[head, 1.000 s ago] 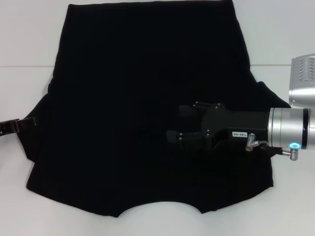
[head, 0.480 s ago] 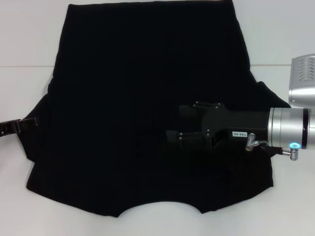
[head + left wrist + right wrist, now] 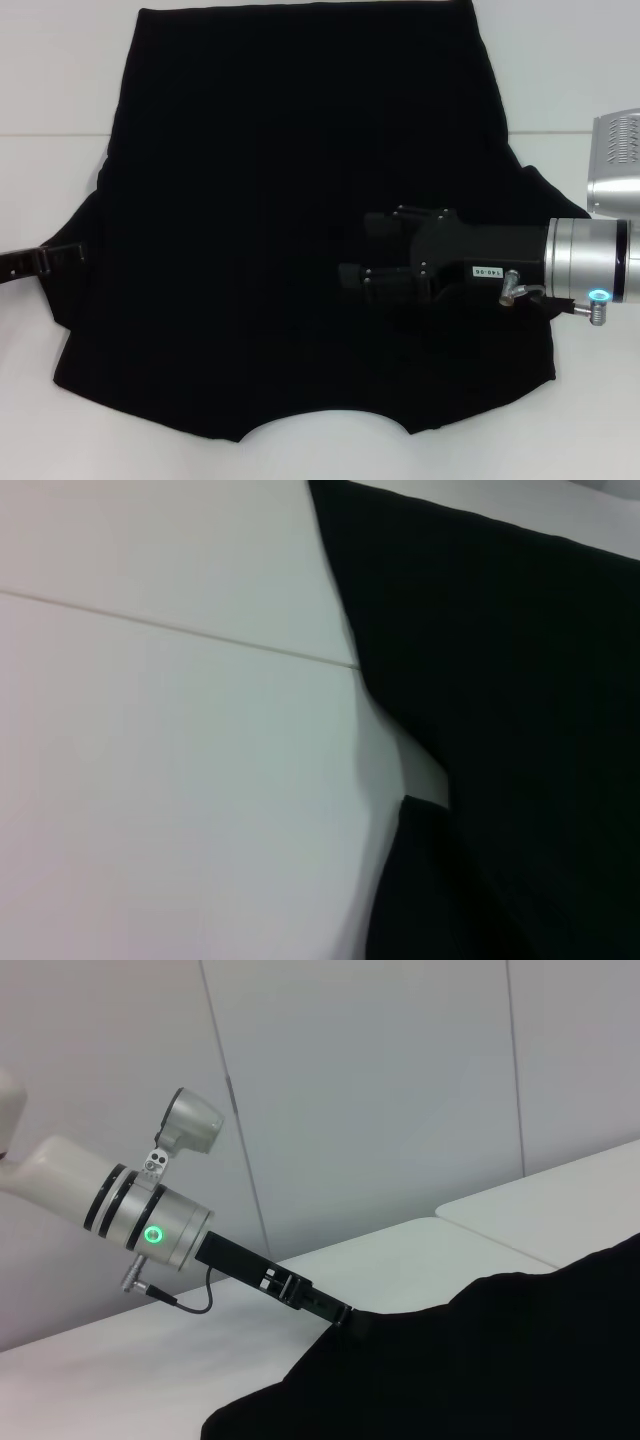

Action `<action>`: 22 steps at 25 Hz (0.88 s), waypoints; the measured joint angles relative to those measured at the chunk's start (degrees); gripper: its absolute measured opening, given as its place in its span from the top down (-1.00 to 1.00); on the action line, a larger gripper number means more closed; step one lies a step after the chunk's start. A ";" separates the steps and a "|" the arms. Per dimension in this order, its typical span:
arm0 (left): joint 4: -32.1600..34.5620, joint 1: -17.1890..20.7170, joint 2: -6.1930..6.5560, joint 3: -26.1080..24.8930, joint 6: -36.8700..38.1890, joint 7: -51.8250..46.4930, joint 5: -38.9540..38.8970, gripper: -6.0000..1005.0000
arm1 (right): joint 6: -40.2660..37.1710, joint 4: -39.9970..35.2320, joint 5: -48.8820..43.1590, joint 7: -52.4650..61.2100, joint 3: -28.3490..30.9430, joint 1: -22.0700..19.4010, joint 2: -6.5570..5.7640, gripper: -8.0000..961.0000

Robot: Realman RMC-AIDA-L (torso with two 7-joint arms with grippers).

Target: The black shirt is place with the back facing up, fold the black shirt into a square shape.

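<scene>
The sleeve is ready to be grabbed: my left gripper's fingers reach past the sleeve's outer edge [image 3: 47,294], and one is over the black cloth. My left gripper should close on the sleeve now.
The black shirt [image 3: 290,180] lies spread flat on the white table [image 3: 60,60], plain side up, with no lettering showing. My right gripper [image 3: 352,250] reaches in from the right and sits low over the shirt's right-middle part, its two black fingers [image 3: 385,224] apart with no cloth seen between them. My left gripper [image 3: 65,256] comes in from the left and meets the edge of the left sleeve. The right wrist view shows the left gripper [image 3: 338,1314] at the shirt's [image 3: 480,1360] edge, its tip hidden by cloth. The left wrist view shows the shirt's [image 3: 500,680] edge and sleeve.
A seam [image 3: 50,135] runs across the white table behind the sleeves. Bare table lies left and right of the shirt. A pale panelled wall [image 3: 380,1090] stands beyond the table. The right arm's silver wrist [image 3: 590,260] hangs over the shirt's right sleeve.
My left gripper has slid a little to the right, further onto the left sleeve's edge. The right gripper and the shirt have not moved.
</scene>
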 joint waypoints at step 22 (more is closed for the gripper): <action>0.46 -0.11 -0.09 0.82 -0.42 0.04 1.39 0.18 | 0.05 -0.35 0.40 0.15 -0.02 -0.01 -0.04 -0.90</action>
